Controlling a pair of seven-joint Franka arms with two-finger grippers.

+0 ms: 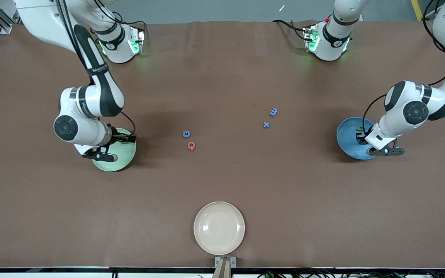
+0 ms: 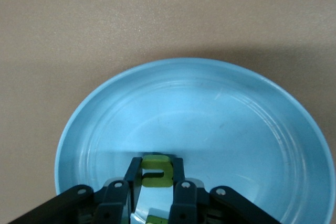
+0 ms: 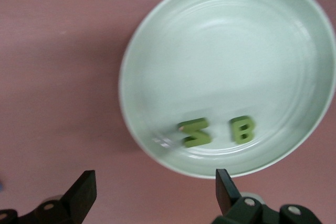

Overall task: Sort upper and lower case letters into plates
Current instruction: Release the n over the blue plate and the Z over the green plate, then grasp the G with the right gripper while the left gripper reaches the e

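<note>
The green letter (image 2: 157,163) sits low inside the blue plate's rim in the left wrist view, so my left gripper releases it next.
My left gripper (image 2: 156,174) is shut on a small green lowercase letter (image 2: 156,170) low over the bright blue plate (image 2: 210,114), which lies at the left arm's end of the table (image 1: 347,135). A second bit of green (image 2: 156,219) shows under that gripper. My right gripper (image 3: 155,192) hangs open and empty at the rim of the pale green plate (image 3: 226,40), where a green N (image 3: 195,132) and a green B (image 3: 243,129) lie. On the table's middle lie a blue G (image 1: 186,134), a pink Q (image 1: 191,146), a blue m (image 1: 273,112) and a blue x (image 1: 266,124).
A cream-beige plate (image 1: 219,227) sits near the table's front edge, nearer the front camera than the loose letters. Both arm bases (image 1: 122,46) (image 1: 328,42) stand along the back edge. Brown cloth covers the table.
</note>
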